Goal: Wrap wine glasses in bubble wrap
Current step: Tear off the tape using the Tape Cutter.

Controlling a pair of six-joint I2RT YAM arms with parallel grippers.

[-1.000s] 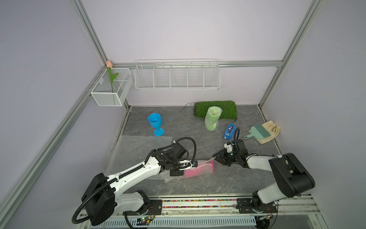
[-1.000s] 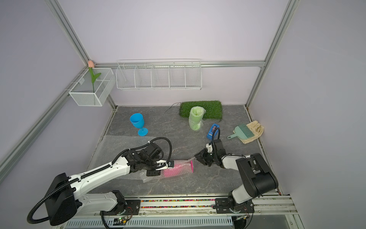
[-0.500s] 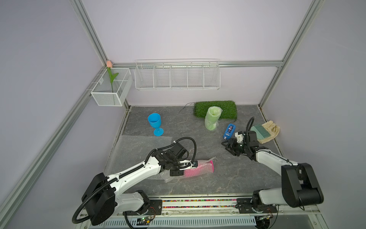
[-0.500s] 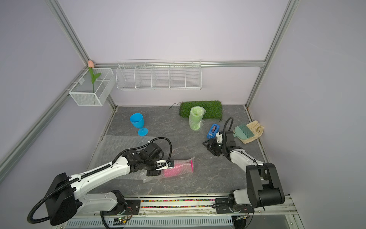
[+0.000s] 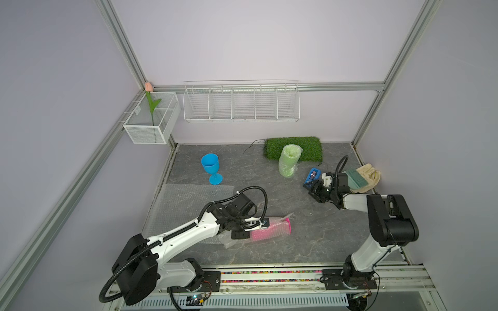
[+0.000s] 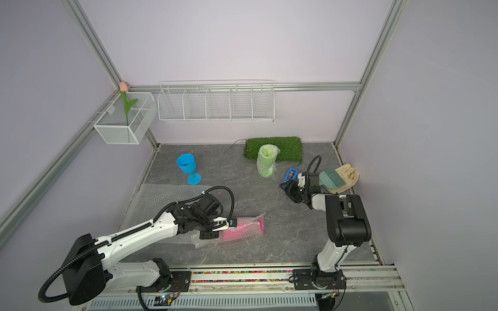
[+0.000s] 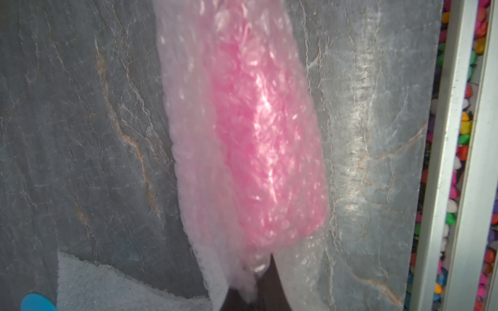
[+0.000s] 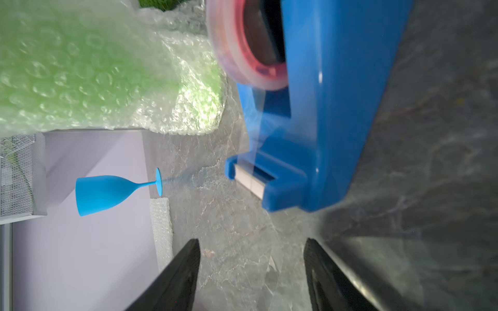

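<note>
My right gripper grabs the tape's loose end at the front edge of the blue tape dispenser (image 5: pixel 311 176) next, to seal the bubble wrap.
A hot pink wine glass (image 5: pixel 272 232) (image 6: pixel 244 229) lies on its side at the front centre, rolled in bubble wrap (image 7: pixel 242 121). My left gripper (image 5: pixel 254 227) (image 6: pixel 225 225) (image 7: pixel 258 285) is shut on the wrap at the bundle's narrow end. A lime green glass (image 5: pixel 289 160) (image 6: pixel 266 160) (image 8: pixel 80 67) stands wrapped in front of the grass mat. The blue glass (image 5: pixel 211 168) (image 6: pixel 188 168) (image 8: pixel 107 194) stands bare at the back left. A flat sheet of bubble wrap (image 5: pixel 188 199) (image 6: pixel 161 199) lies on the left. My right gripper (image 5: pixel 314 189) (image 6: pixel 290 189) (image 8: pixel 252 247) is open and holds nothing, close to the blue tape dispenser (image 5: pixel 311 176) (image 6: pixel 289 175) (image 8: pixel 323 107).
A green grass mat (image 5: pixel 310 146) lies at the back. A teal brush (image 5: pixel 355 180) and a cream cloth (image 5: pixel 372 175) sit by the right wall. A wire rack (image 5: pixel 241 103) and a mesh box (image 5: pixel 151 126) with a tulip hang on the walls.
My right gripper drew away from the pink bundle's open end, moved back and right to the tape dispenser, and opened wider. The left arm and the pink bundle stayed put.
</note>
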